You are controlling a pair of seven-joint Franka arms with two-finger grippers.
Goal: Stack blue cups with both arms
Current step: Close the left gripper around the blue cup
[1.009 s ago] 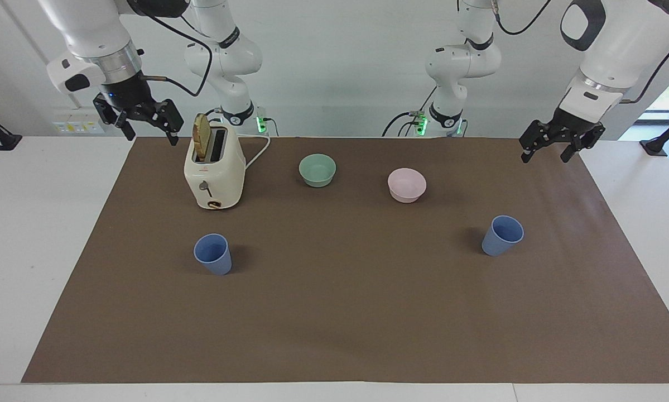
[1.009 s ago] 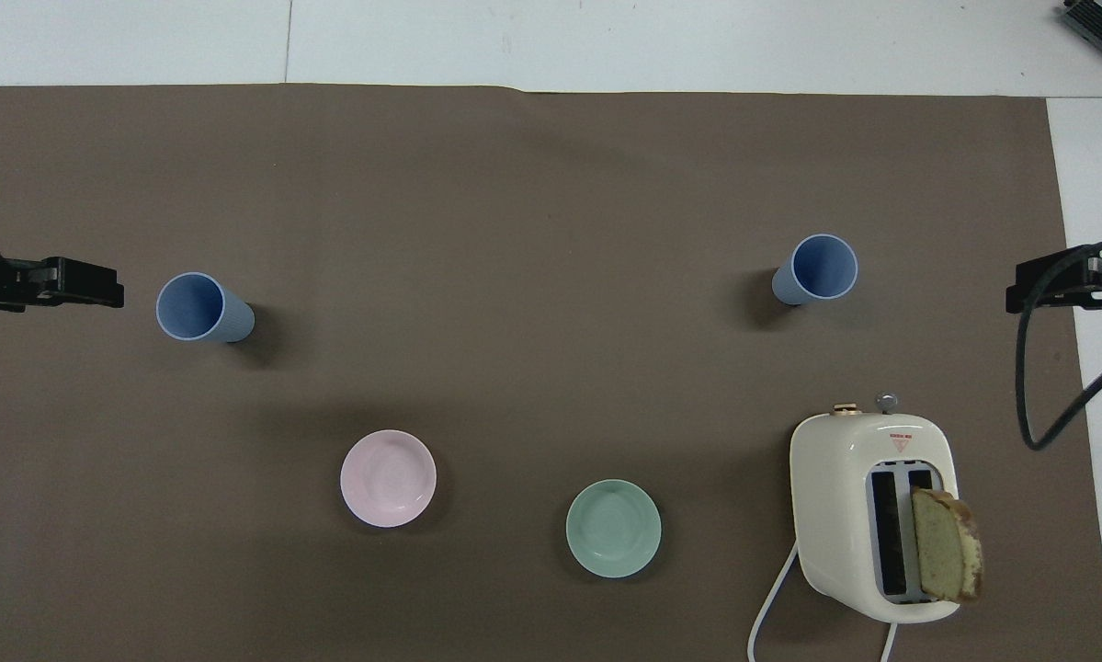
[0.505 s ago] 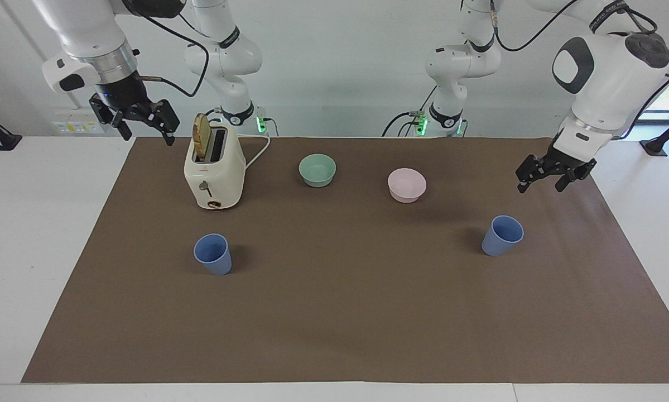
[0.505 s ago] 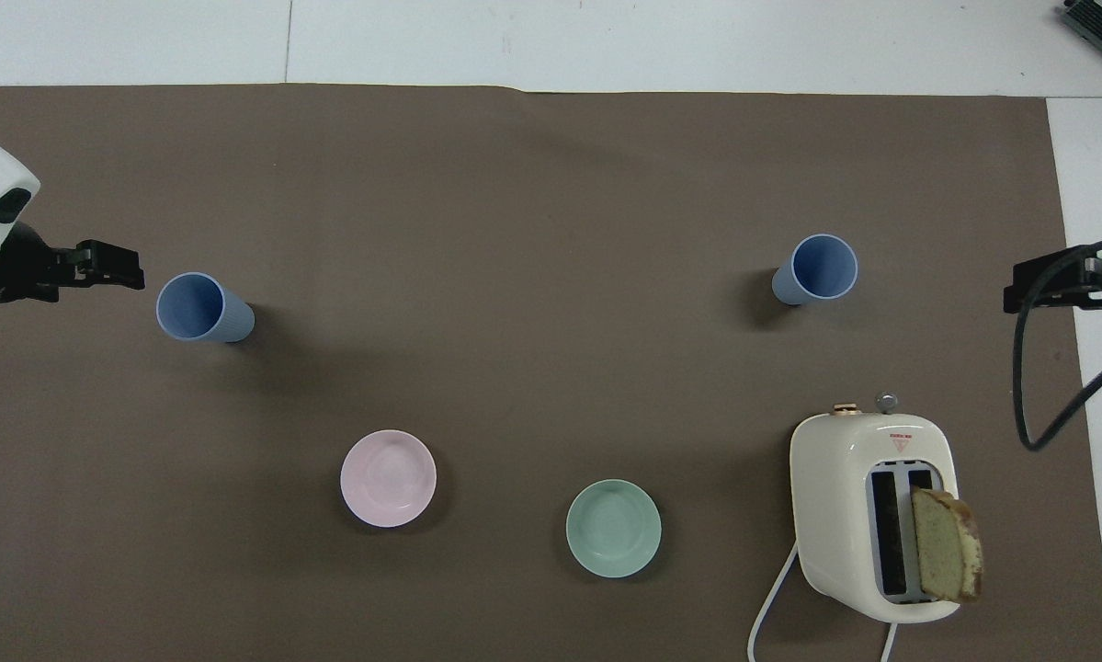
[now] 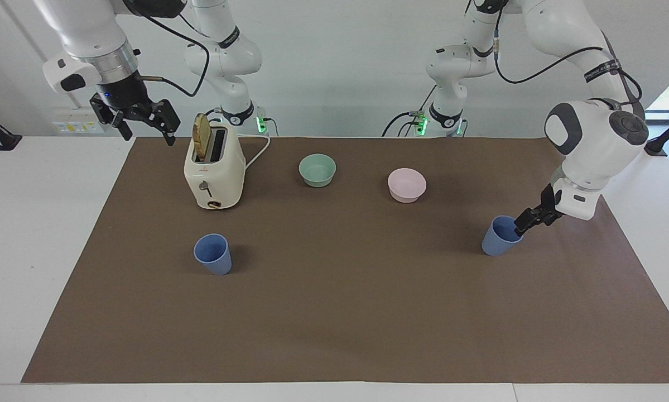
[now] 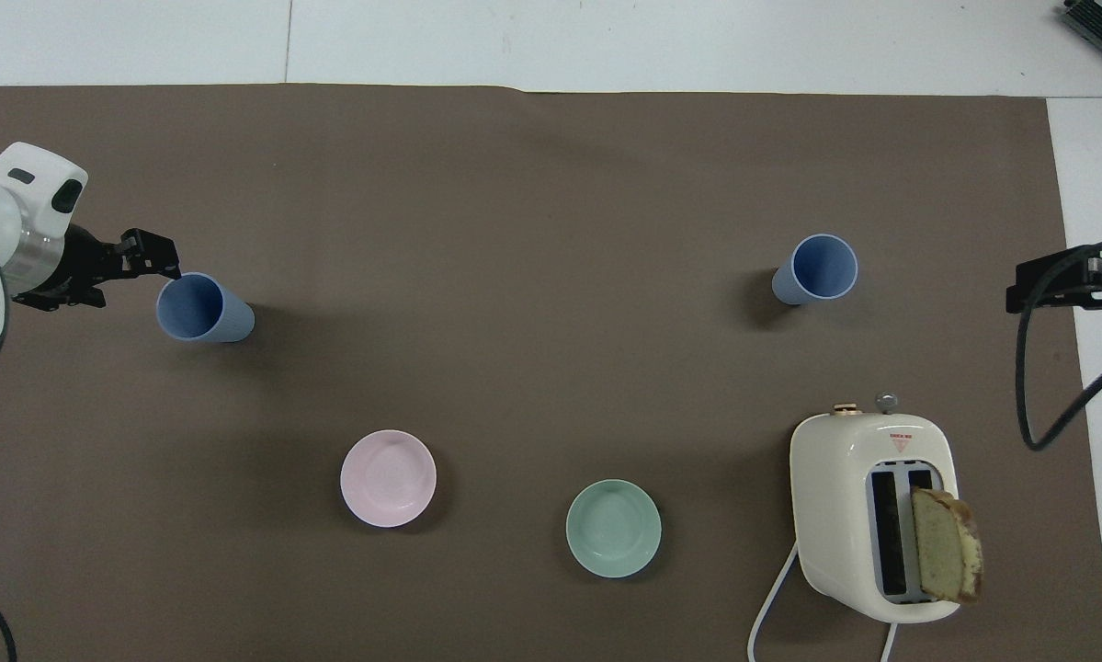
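My left gripper next picks up the blue cup toward the left arm's end by its rim (image 6: 176, 282), to stack the blue cups mid-mat (image 6: 504, 327).
Two blue cups stand upright on the brown mat. One cup (image 5: 499, 239) (image 6: 203, 309) is toward the left arm's end, the other cup (image 5: 213, 255) (image 6: 819, 268) toward the right arm's end. My left gripper (image 5: 523, 225) (image 6: 151, 265) is low, open, at the rim of the first cup on the side toward the left arm's end; I cannot tell whether it touches. My right gripper (image 5: 143, 133) (image 6: 1019, 292) hangs open in the air over the mat's edge beside the toaster, holding nothing.
A cream toaster (image 5: 214, 173) (image 6: 872, 515) with a bread slice sticking out stands near the right arm. A mint-green bowl (image 5: 317, 169) (image 6: 613, 529) and a pink bowl (image 5: 407, 185) (image 6: 388, 478) sit nearer to the robots than the cups.
My left arm has swung down and inward, bringing its gripper from high over the mat's edge to the cup's rim. The right gripper rose slightly, then stayed put.
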